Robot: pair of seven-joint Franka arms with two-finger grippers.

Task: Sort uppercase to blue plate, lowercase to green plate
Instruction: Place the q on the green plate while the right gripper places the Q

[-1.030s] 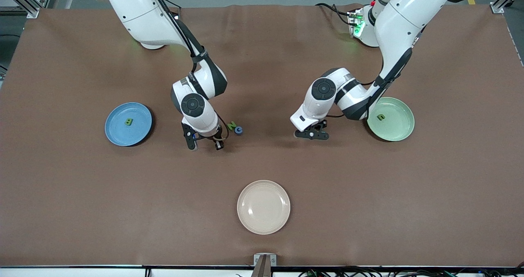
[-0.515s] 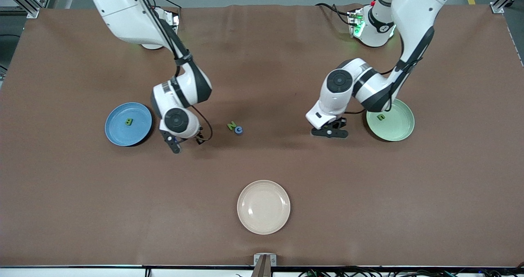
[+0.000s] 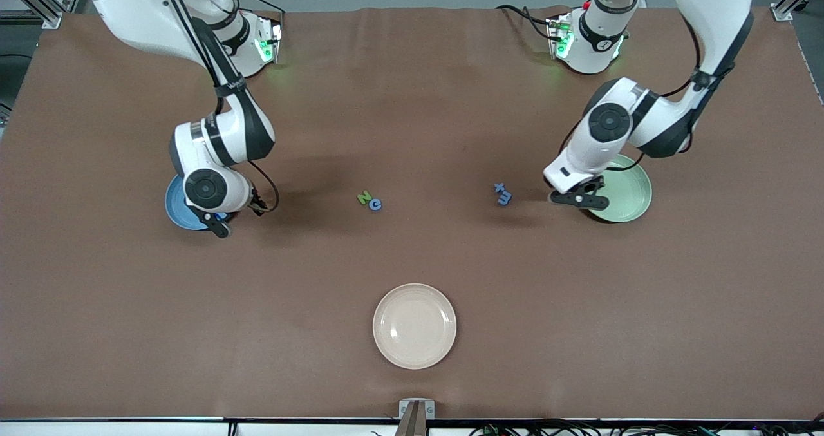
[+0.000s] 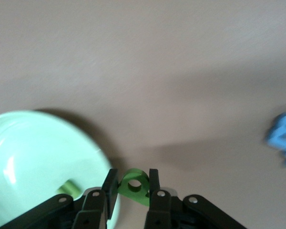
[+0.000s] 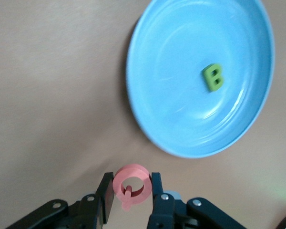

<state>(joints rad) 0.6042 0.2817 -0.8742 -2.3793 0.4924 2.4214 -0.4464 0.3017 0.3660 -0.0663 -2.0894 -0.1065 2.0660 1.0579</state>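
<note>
The green letter hangs beside the green plate's rim in the left wrist view, so my left gripper must keep holding it for now. It should move about 13 cm across, over the plate, and about 4 cm down before it lets go.
My right gripper [image 5: 131,183] is shut on the pink-red uppercase Q [image 5: 131,171]. In the front view the right gripper [image 3: 237,216] hangs just off the rim of the blue plate [image 3: 175,212], which holds a green B [image 5: 213,77]. My left gripper [image 4: 132,180] is shut on a green lowercase letter with a round hole [image 4: 125,187]. It hovers at the rim of the green plate [image 3: 627,198], where another green letter [image 4: 69,187] lies. A green N [image 3: 364,198] and blue C [image 3: 375,205] lie mid-table. A blue x [image 3: 499,187] and m [image 3: 505,197] lie nearer the left arm's end.
A cream-white plate [image 3: 414,326] sits empty, nearer the front camera than the letters. The right arm's wrist covers much of the blue plate [image 5: 181,109] in the front view. The brown mat [image 3: 412,101] spreads between the two arms.
Both arms have swung outward from mid-table, each holding its letter: the right one to the blue plate, the left one to the green plate. The blue x and m have come into sight.
</note>
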